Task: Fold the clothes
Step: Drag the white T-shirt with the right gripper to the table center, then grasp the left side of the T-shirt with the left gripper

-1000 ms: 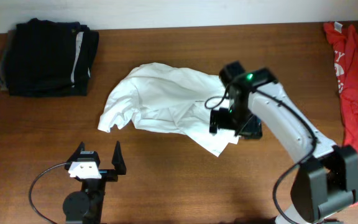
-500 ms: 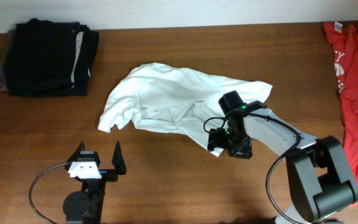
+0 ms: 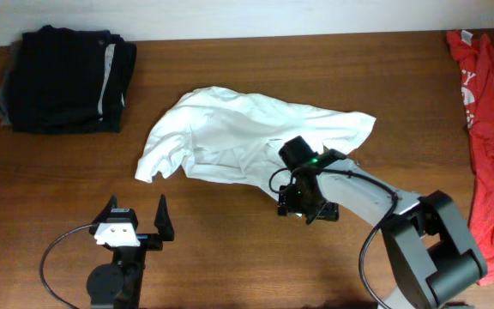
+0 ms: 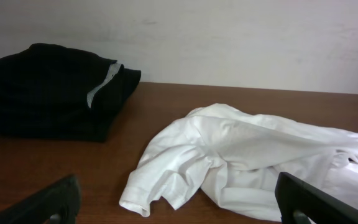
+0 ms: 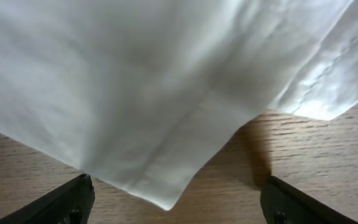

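My fingers reach the wood on either side of the white T-shirt's hem corner (image 5: pixel 158 188), so my right gripper should close on it.
The white T-shirt (image 3: pixel 247 137) lies crumpled in the middle of the wooden table. It also shows in the left wrist view (image 4: pixel 253 155) and fills the top of the right wrist view (image 5: pixel 135 81). My right gripper (image 3: pixel 304 208) is low over the shirt's front hem corner. Its fingers (image 5: pixel 176 186) are spread wide, with that pointed corner between them, and they grip nothing. My left gripper (image 3: pixel 135 225) is open and empty near the front edge, in front of the shirt's left sleeve; the left wrist view shows its fingers (image 4: pixel 179 198) wide apart.
A stack of folded black garments (image 3: pixel 63 77) sits at the back left, and also shows in the left wrist view (image 4: pixel 42 87). A red garment (image 3: pixel 487 120) lies along the right edge. A pale wall (image 4: pixel 229 37) runs behind the table.
My right arm has swung from above the shirt's right side down and left to its front corner. The shirt's right part, which the arm had hidden, now lies in view.
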Action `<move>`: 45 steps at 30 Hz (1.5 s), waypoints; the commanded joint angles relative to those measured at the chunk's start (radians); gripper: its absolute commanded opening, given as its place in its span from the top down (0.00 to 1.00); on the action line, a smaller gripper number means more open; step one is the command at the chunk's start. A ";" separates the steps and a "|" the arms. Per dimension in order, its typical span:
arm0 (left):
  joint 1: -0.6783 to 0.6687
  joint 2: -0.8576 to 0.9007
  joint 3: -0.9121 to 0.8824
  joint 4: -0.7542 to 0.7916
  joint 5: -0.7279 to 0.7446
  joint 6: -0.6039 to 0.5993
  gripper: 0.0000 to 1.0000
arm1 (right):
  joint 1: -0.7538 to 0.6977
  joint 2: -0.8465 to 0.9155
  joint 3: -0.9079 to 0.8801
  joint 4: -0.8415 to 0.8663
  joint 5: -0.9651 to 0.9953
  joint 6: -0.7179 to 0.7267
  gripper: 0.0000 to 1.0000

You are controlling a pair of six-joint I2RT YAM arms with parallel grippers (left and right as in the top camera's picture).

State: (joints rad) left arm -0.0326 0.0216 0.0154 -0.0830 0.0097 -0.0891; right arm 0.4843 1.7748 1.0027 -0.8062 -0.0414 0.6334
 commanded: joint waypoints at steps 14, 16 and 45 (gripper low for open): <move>-0.004 -0.004 -0.006 -0.001 -0.007 0.016 0.01 | 0.012 -0.001 -0.011 0.022 0.055 0.037 0.96; -0.004 -0.004 -0.006 -0.001 -0.007 0.015 0.01 | 0.008 -0.002 -0.011 0.016 0.055 0.037 0.96; -0.004 -0.004 -0.006 0.000 0.025 0.002 0.00 | -0.177 -0.679 -0.009 -0.370 0.076 0.000 0.96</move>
State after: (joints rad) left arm -0.0326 0.0216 0.0154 -0.0830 0.0097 -0.0895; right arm 0.3107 1.0996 0.9955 -1.1675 0.0193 0.6415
